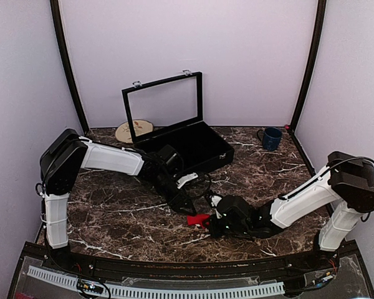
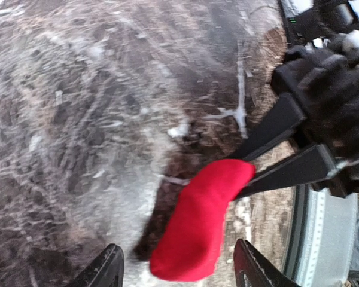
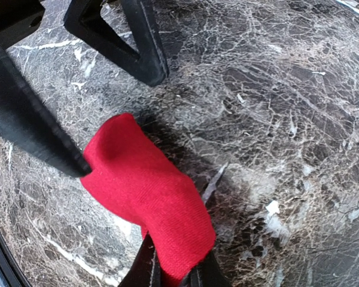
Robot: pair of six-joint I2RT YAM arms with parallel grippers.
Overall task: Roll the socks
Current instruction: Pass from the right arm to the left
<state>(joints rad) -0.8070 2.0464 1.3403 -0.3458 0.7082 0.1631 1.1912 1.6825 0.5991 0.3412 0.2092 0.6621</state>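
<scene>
My left gripper is opposite my right gripper and next grabs the red sock's loose end (image 1: 191, 220) (image 2: 183, 258), to take the sock over and put it in the black case.
One red sock (image 1: 199, 219) hangs bunched just above the marble table (image 1: 112, 212), near its front middle. No cream cuff shows. My right gripper (image 1: 213, 220) is shut on one end of the sock (image 3: 149, 191); in the right wrist view its jaws (image 3: 176, 266) pinch the fabric at the bottom edge. My left gripper (image 1: 188, 208) is open, just left of the sock. In the left wrist view its fingertips (image 2: 110, 263) stand wide apart on either side of the sock's free end (image 2: 197, 221), not touching it. A second sock is not in view.
A black case (image 1: 193, 146) with its glass lid raised stands at the back middle. A blue mug (image 1: 272, 138) sits at the back right, and a round wooden disc (image 1: 132, 131) lies left of the case. The table's front edge is close in front of the sock.
</scene>
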